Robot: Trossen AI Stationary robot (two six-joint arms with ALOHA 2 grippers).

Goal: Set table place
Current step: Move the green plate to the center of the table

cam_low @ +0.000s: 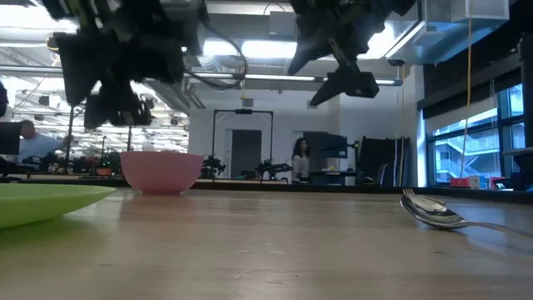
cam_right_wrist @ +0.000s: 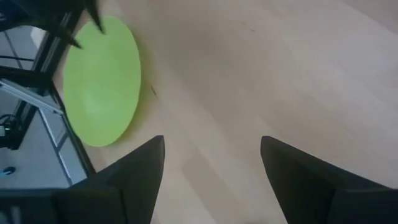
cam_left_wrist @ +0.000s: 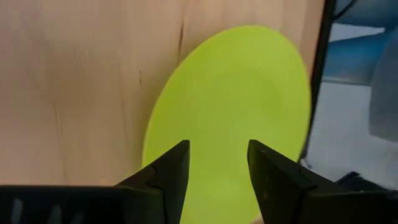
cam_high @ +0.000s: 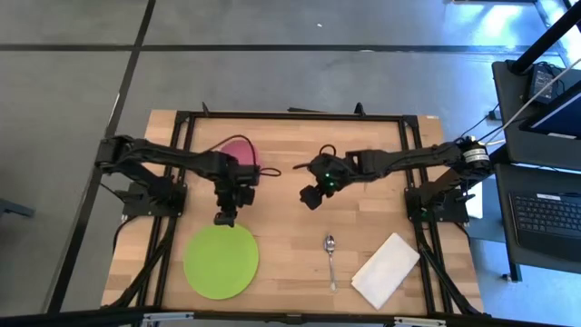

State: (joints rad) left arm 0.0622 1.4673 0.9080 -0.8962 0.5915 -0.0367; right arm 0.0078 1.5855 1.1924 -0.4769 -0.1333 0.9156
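Observation:
The lime-green plate should be the base of the place setting at the middle of the table, so my left gripper should grab it next by its rim (cam_high: 221,227) (cam_left_wrist: 163,93).
A lime-green plate (cam_high: 221,262) lies flat on the wooden table (cam_high: 290,272) near its front left; it also shows in the left wrist view (cam_left_wrist: 230,112) and right wrist view (cam_right_wrist: 102,81). A pink bowl (cam_high: 240,151) stands behind it, upright on the table in the low view (cam_low: 161,172). A metal spoon (cam_high: 330,259) and a white napkin (cam_high: 387,269) lie at the front right. My left gripper (cam_left_wrist: 217,165) is open above the plate's far edge, touching nothing. My right gripper (cam_right_wrist: 211,165) is open and empty above the table's middle.
The black rail frame (cam_high: 290,116) runs around the table's far edge and sides. A desk with a laptop (cam_high: 545,209) stands off the table's right side. Bare wood lies between the plate and the spoon.

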